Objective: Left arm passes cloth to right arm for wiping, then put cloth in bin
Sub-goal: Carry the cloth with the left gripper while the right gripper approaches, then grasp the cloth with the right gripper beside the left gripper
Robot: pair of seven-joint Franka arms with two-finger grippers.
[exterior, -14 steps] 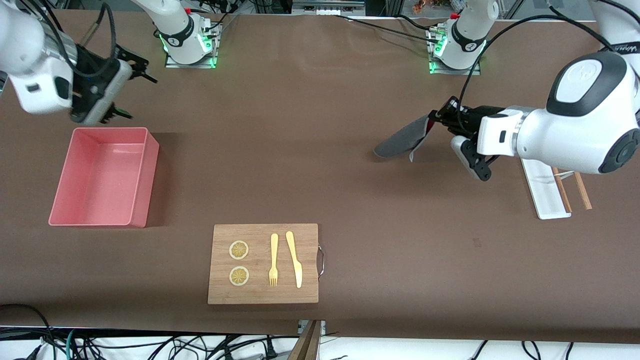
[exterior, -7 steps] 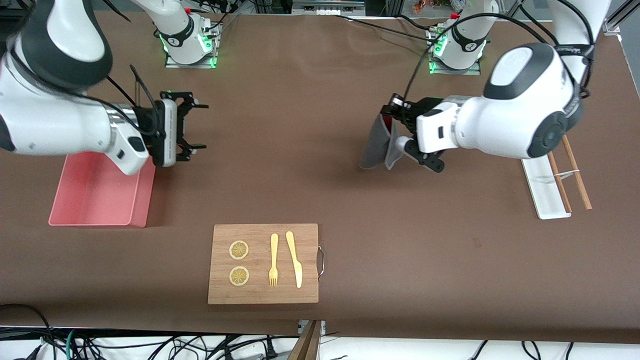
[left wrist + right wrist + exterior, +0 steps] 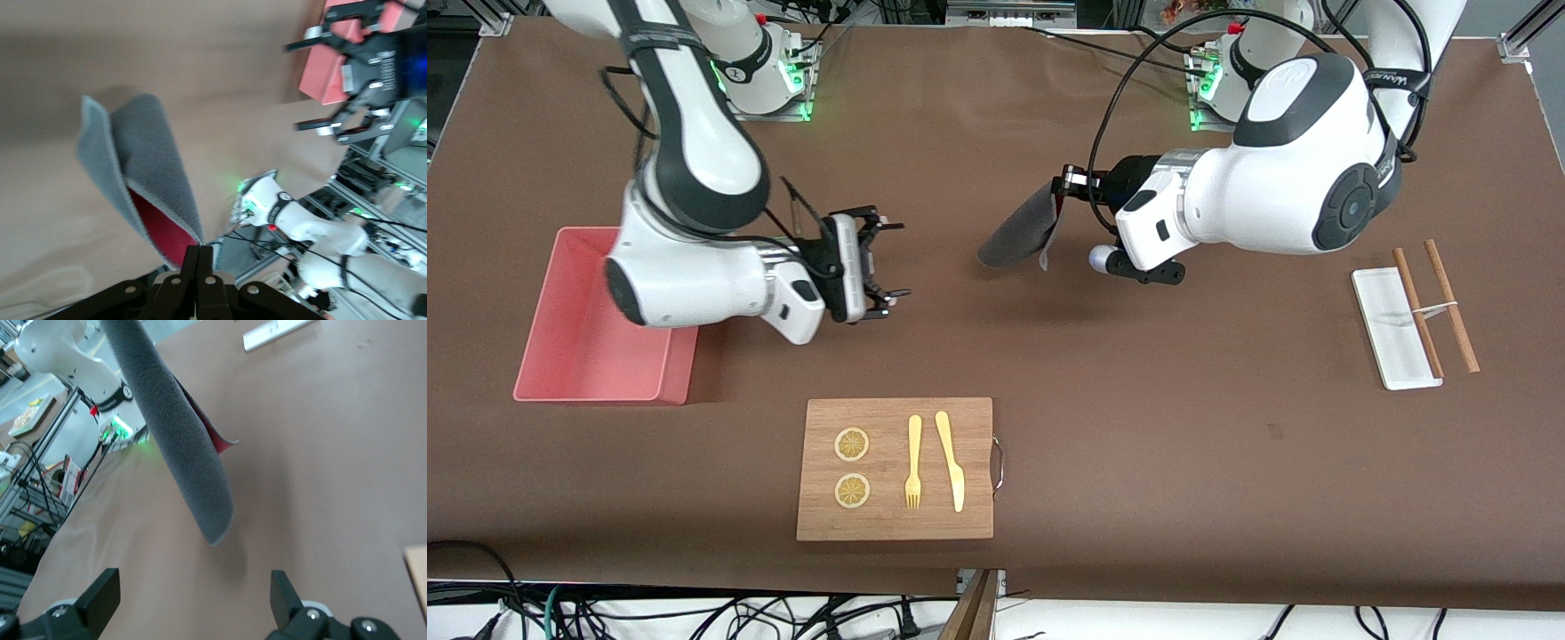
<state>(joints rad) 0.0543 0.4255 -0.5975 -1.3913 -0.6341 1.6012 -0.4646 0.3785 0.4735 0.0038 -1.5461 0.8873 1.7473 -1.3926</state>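
I should next grab the cloth by its loose hanging end (image 3: 1004, 247) (image 3: 215, 520) with my right gripper. Then my right gripper can take it over for wiping.
My left gripper (image 3: 1060, 190) is shut on one edge of the cloth (image 3: 1016, 236), a dark grey rag with a red face that hangs folded over the brown table. In the left wrist view the cloth (image 3: 143, 173) droops from my closed left gripper (image 3: 199, 249). My right gripper (image 3: 891, 259) is open and empty, held sideways above the table beside the pink bin (image 3: 591, 393), its fingers pointing at the cloth with a gap between them. In the right wrist view the cloth (image 3: 177, 433) hangs ahead of my open right gripper (image 3: 193, 587).
A wooden board (image 3: 895, 524) with two lemon slices (image 3: 852, 444), a fork (image 3: 913, 462) and a knife (image 3: 951, 460) lies nearer to the front camera. A small white board with wooden stand legs sits toward the left arm's end.
Both arms have swung toward the middle of the table. The left carried the cloth toward the right arm's end; the right came off the bin's end and turned its open fingers toward the cloth.
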